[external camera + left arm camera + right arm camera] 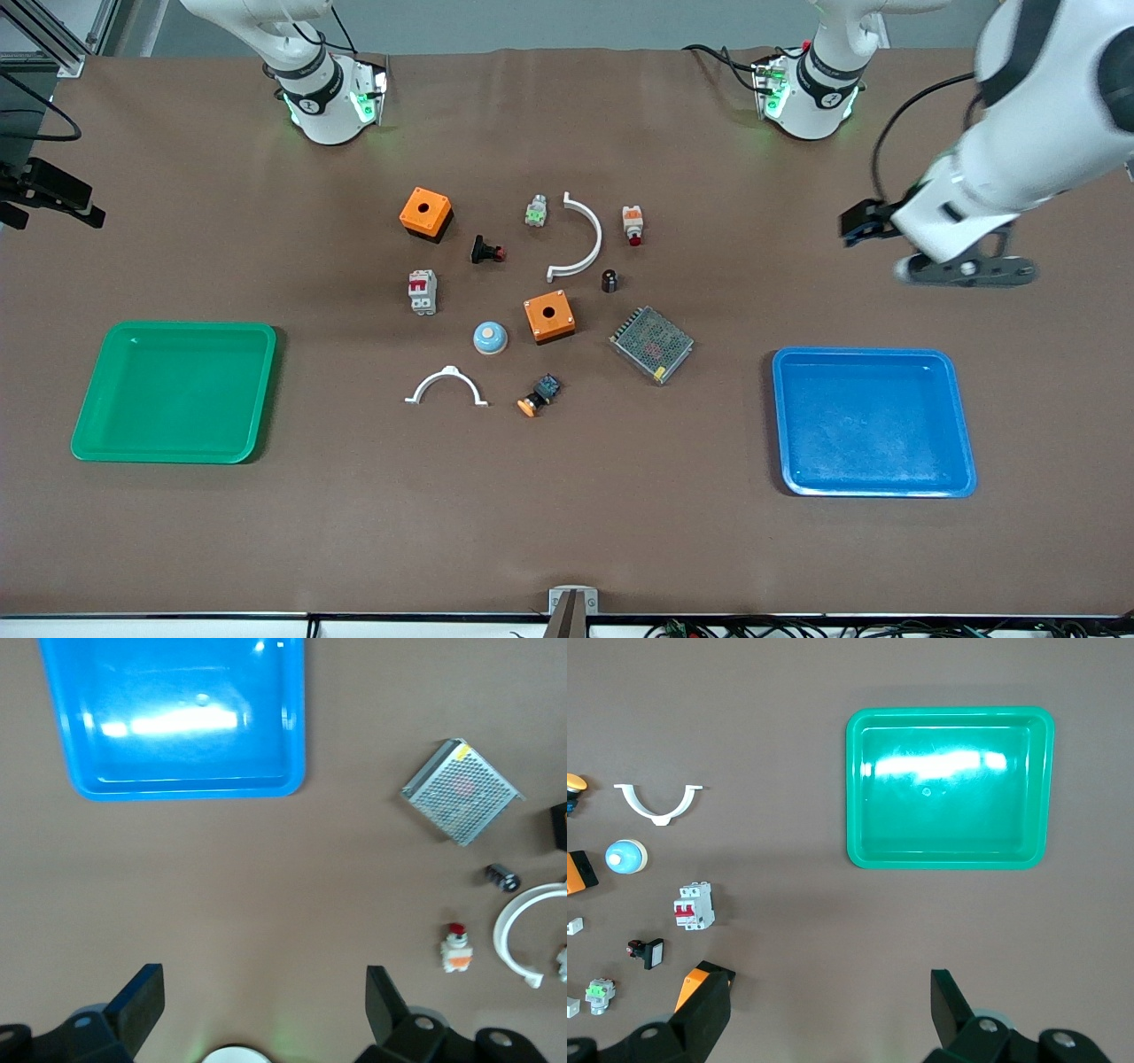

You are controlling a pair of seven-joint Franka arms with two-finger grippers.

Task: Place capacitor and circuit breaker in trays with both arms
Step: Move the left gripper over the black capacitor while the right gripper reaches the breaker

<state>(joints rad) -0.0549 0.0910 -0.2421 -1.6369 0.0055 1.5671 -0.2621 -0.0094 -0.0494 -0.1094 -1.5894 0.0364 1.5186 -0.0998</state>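
Observation:
My left gripper takes hold of the capacitor by its cylindrical body [609, 281] next, to place it in the blue tray.
The capacitor [609, 281], a tiny black cylinder, stands mid-table beside a white arc; it also shows in the left wrist view [501, 877]. The circuit breaker [422, 291], a light-grey block with a red lever, lies toward the right arm's end of the cluster and shows in the right wrist view [694, 906]. My left gripper [967, 270] hangs open and empty over bare table, above the blue tray's farther side; in its own view [266, 988] nothing is between the fingers. My right gripper [828, 992] is open and empty, high over the table; only a black part of that hand [53, 190] shows in the front view.
A green tray [89, 416] lies at the right arm's end, a blue tray [961, 416] at the left arm's end. Around the parts are two orange boxes [425, 213] [548, 317], a mesh power supply [651, 344], two white arcs [580, 239] [446, 386], and several buttons.

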